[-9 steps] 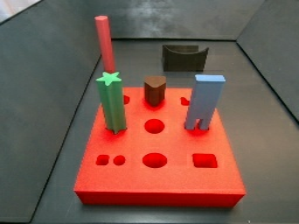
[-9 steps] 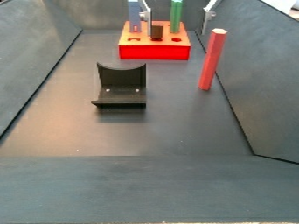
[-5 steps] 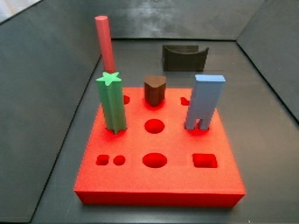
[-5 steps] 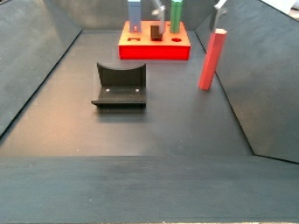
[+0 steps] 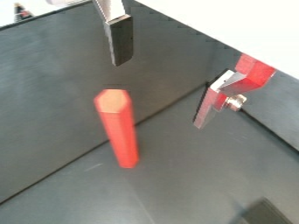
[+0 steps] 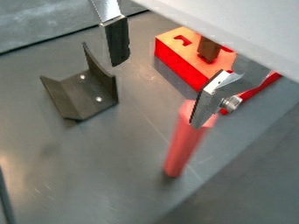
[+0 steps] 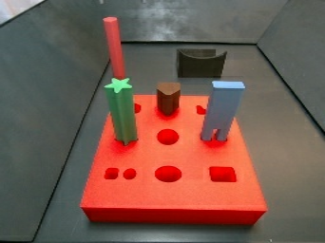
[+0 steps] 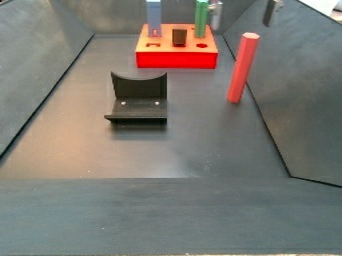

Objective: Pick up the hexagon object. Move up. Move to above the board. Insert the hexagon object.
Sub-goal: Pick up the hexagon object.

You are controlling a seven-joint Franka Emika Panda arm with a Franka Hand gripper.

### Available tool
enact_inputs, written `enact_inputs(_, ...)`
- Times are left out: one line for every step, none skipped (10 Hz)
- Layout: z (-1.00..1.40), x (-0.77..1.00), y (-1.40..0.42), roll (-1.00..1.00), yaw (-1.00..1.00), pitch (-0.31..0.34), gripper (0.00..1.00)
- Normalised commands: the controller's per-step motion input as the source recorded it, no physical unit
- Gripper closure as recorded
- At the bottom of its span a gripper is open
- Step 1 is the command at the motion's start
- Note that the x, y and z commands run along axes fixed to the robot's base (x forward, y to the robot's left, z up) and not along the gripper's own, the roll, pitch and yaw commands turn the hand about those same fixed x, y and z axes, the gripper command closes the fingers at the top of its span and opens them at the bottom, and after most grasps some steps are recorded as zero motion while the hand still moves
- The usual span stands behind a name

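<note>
Next, my gripper grabs the hexagon object by its hexagonal top end (image 7: 109,23), to fit it into its hole in the board.
The hexagon object is a tall salmon-red rod standing upright on the dark floor, seen in both side views (image 7: 112,47) (image 8: 242,68) and both wrist views (image 5: 117,127) (image 6: 180,147). The board (image 7: 191,185) is a bright red slab with shaped holes; it also shows in a side view (image 8: 177,58) and a wrist view (image 6: 177,66). My gripper (image 8: 243,12) is open and empty, high above the rod. In both wrist views (image 5: 167,70) (image 6: 163,70) the rod stands below the gap between the fingers, apart from them.
On the board stand a green star-topped post (image 7: 122,114), a short brown peg (image 7: 168,97) and a blue piece (image 7: 223,109). The fixture (image 8: 138,98) stands on the floor between board and camera in a side view. Dark walls enclose the floor on both sides.
In the side view the gripper's fingers have moved to the right, from over the board's edge to over the rod. The rod and the board pieces have not moved.
</note>
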Motion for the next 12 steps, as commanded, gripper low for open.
enact_inputs(-0.11, -0.5, -0.44, 0.05, 0.51, -0.096, 0.0)
enact_inputs(-0.24, -0.22, -0.39, 0.11, 0.37, -0.019, 0.0)
enact_inputs(-0.33, -0.05, -0.24, 0.15, 0.28, 0.0, 0.0)
enact_inputs(-0.38, 0.0, -0.1, 0.19, 0.15, 0.054, 0.0)
enact_inputs(-0.42, 0.0, 0.0, 0.16, 0.1, 0.064, 0.0)
enact_inputs(-0.37, 0.0, 0.0, 0.15, 0.11, 0.05, 0.0)
enact_inputs(-0.38, 0.0, 0.0, 0.15, 0.12, 0.041, 0.0)
enact_inputs(-0.4, -0.05, 0.0, 0.14, 0.12, 0.021, 0.0)
enact_inputs(-0.37, -0.08, 0.0, 0.12, 0.13, 0.009, 0.0)
enact_inputs(-0.31, -0.08, 0.0, 0.07, 0.11, 0.0, 0.0)
enact_inputs(-0.27, -0.03, 0.0, 0.06, 0.07, 0.0, 0.0)
enact_inputs(0.0, -0.04, 0.0, 0.0, 0.0, 0.0, 0.0)
